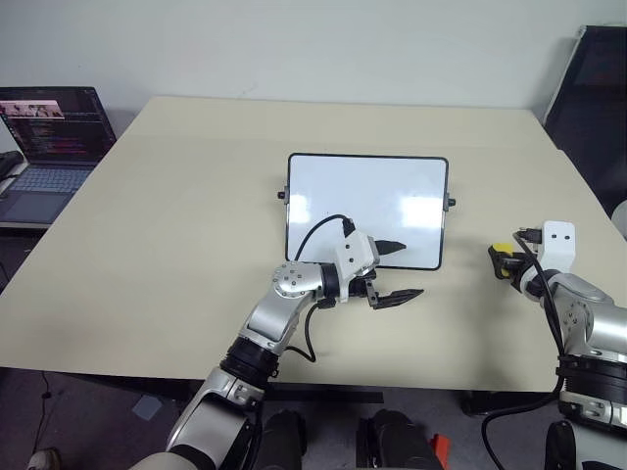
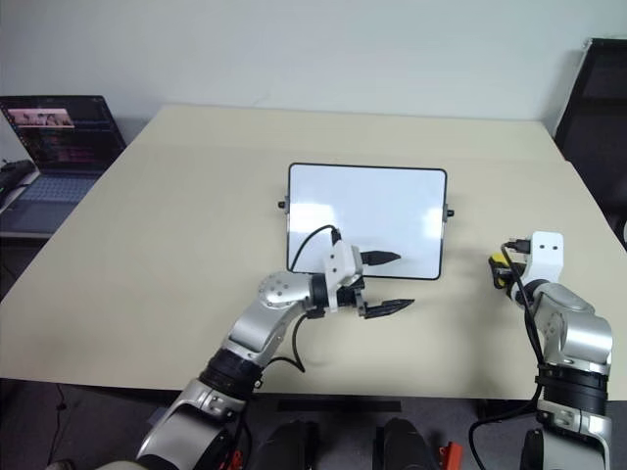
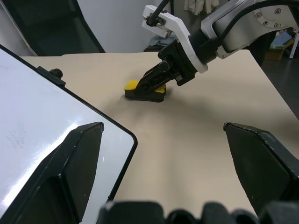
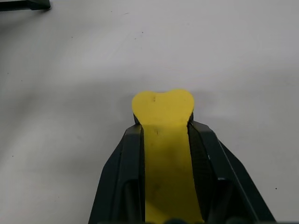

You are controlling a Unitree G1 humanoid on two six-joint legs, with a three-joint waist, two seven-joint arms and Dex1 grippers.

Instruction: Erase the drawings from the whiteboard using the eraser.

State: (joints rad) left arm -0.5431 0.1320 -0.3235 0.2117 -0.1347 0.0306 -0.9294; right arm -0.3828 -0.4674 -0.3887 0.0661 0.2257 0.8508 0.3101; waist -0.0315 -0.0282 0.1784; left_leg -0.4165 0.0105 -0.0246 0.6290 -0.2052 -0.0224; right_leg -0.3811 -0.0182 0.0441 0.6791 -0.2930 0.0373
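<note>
The yellow eraser sits with its dark bottom [image 3: 145, 95] down on the beige tabletop and would stay there, so it is now time for my right gripper to release it.
The whiteboard [image 1: 367, 206] stands tilted in the middle of the table, its glossy face white with glare. I cannot make out the drawings on it. My left gripper [image 1: 409, 268] hovers open at the board's near right corner, pointing right, with nothing between its fingers [image 3: 79, 158]. To the right of the board, my right gripper [image 1: 504, 260] is shut on the yellow eraser [image 4: 163, 112]. The eraser's dark underside [image 3: 145, 95] rests on the tabletop, apart from the board.
The beige table [image 1: 176, 245] extends widely around the board. An open laptop [image 1: 49, 137] stands on a lower surface off the table's left edge. A dark chair [image 1: 598, 88] sits at the back right.
</note>
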